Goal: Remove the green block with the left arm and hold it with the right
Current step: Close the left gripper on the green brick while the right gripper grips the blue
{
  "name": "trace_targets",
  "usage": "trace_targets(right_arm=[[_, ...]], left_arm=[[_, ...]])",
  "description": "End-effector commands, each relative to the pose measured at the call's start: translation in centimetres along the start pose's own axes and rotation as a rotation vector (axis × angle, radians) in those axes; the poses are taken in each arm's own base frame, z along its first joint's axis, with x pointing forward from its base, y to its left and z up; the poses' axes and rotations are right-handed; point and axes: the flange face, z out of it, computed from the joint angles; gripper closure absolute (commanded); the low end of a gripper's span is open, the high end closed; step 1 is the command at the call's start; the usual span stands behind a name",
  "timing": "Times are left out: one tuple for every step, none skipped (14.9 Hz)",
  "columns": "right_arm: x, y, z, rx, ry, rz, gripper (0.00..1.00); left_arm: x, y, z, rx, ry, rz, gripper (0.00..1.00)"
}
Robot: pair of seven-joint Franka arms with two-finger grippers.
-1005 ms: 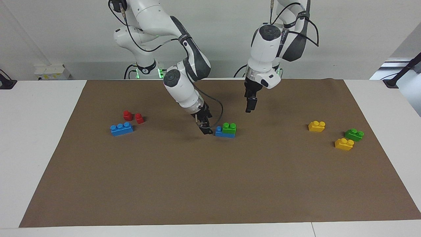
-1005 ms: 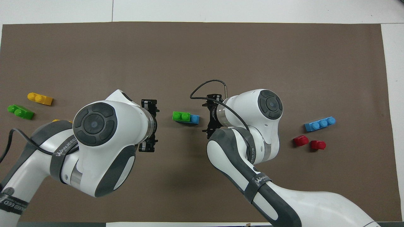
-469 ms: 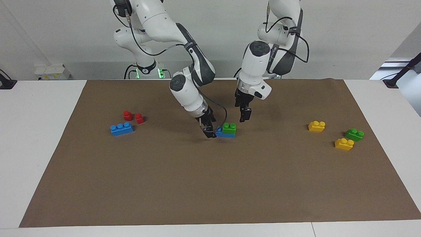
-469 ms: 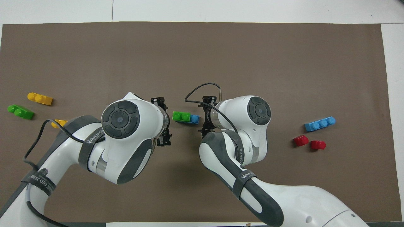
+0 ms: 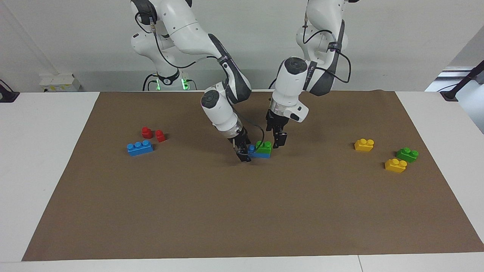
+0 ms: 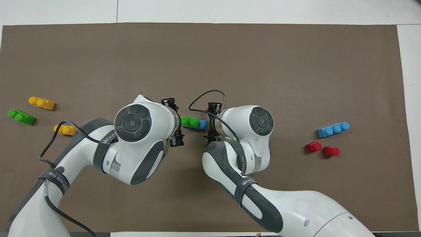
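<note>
The blue brick should be held by its bare end in my right gripper. That leaves the green block free to be pulled off.
The green block, with two studs, sits pressed onto one end of a short blue brick in the middle of the brown mat. My left gripper is open and hangs low just beside the green block's end, on the left arm's side, apart from it. My right gripper is open and down at the mat, its fingers standing either side of the blue brick's bare end. Neither gripper holds anything.
Toward the left arm's end lie two yellow bricks and another green brick. Toward the right arm's end lie a blue three-stud brick and two small red pieces.
Both grippers have closed in on the stacked pair. The left one came down and across toward the green block; the right one slid up to the blue brick's end. No brick has moved.
</note>
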Motion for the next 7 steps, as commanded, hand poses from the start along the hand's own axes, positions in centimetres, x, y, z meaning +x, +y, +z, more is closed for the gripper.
trace_targets(right_arm=[[-0.2, -0.1, 0.3, 0.016, -0.019, 0.028, 0.12], [-0.3, -0.1, 0.3, 0.017, -0.02, 0.026, 0.19], [-0.2, -0.1, 0.4, 0.016, -0.019, 0.025, 0.26], [-0.2, -0.1, 0.3, 0.016, -0.019, 0.028, 0.32], [-0.2, -0.1, 0.3, 0.017, -0.02, 0.028, 0.4], [-0.2, -0.1, 0.4, 0.016, -0.019, 0.025, 0.48], [-0.2, -0.1, 0.3, 0.016, -0.02, 0.028, 0.57]], left_arm=[[-0.2, 0.0, 1.4, -0.009, -0.009, -0.016, 0.0], [-0.2, 0.1, 2.1, -0.002, -0.003, -0.016, 0.0], [-0.3, 0.0, 2.5, 0.003, -0.001, -0.013, 0.0], [-0.4, -0.1, 3.3, 0.01, 0.01, -0.007, 0.0], [-0.8, -0.3, 4.0, 0.011, 0.025, 0.016, 0.0], [-1.1, -0.4, 4.2, 0.011, 0.029, 0.024, 0.0], [-1.2, -0.4, 4.1, 0.008, 0.028, 0.025, 0.0]])
